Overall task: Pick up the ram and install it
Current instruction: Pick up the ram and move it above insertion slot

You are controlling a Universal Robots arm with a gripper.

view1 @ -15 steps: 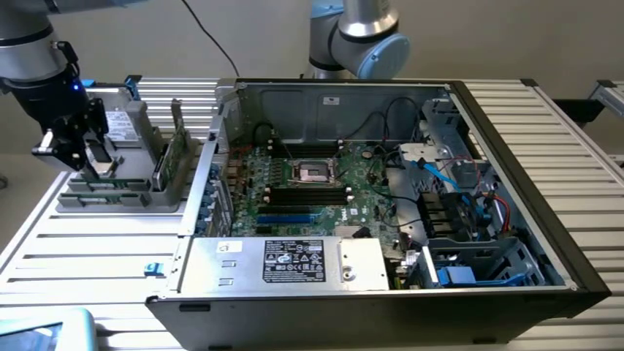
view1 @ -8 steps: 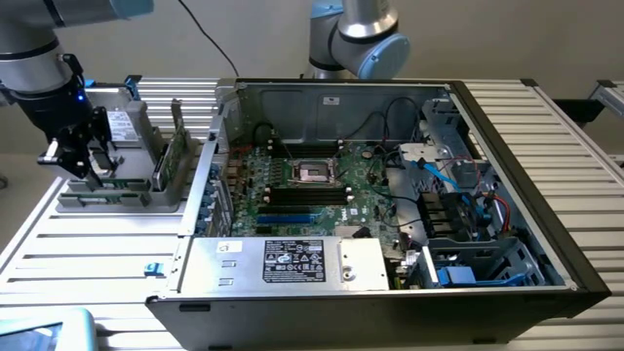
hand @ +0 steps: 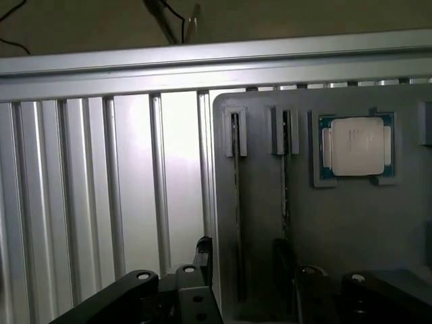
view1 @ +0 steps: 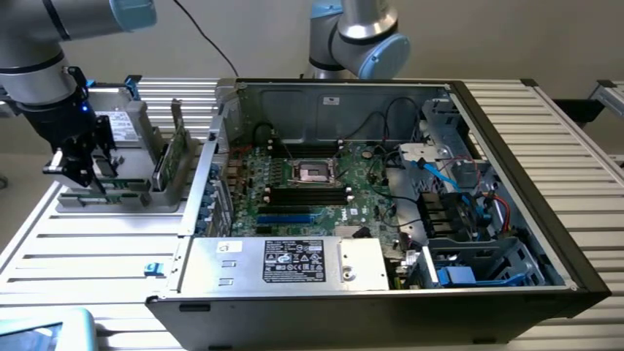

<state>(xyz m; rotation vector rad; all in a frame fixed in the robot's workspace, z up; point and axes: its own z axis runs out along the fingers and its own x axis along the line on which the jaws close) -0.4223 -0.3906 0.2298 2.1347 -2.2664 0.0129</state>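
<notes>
My gripper grabs that ram by its exposed middle part (view1: pixel 101 197) next, since the holder's slotted posts enclose the ends of the ram between my fingers.
Two rams stand on edge in slots of a grey holder (hand: pixel 337 229). One ram (hand: pixel 235 202) shows as a thin dark line running between my fingertips. The other ram (hand: pixel 285 175) is one slot over, with its near end behind a finger. My gripper (hand: pixel 243 260) hangs just above the holder, open, with one black finger (hand: pixel 204 248) on each side of the first ram and nothing held. In the exterior view, the gripper (view1: pixel 76 167) is over the holder (view1: pixel 117 199) at that view's left, beside the open computer case (view1: pixel 390 190). The motherboard's black memory slots (view1: pixel 307 196) lie both above and below the processor socket.
A square silver processor chip (hand: pixel 356 145) sits in a recess of the holder. A grey drive with a white label (view1: pixel 125 126) and an upright green card (view1: pixel 175 150) stand in the holder. A second robot arm (view1: pixel 356 36) rises behind the case. The slatted aluminium table (view1: pixel 88 248) surrounds everything.
</notes>
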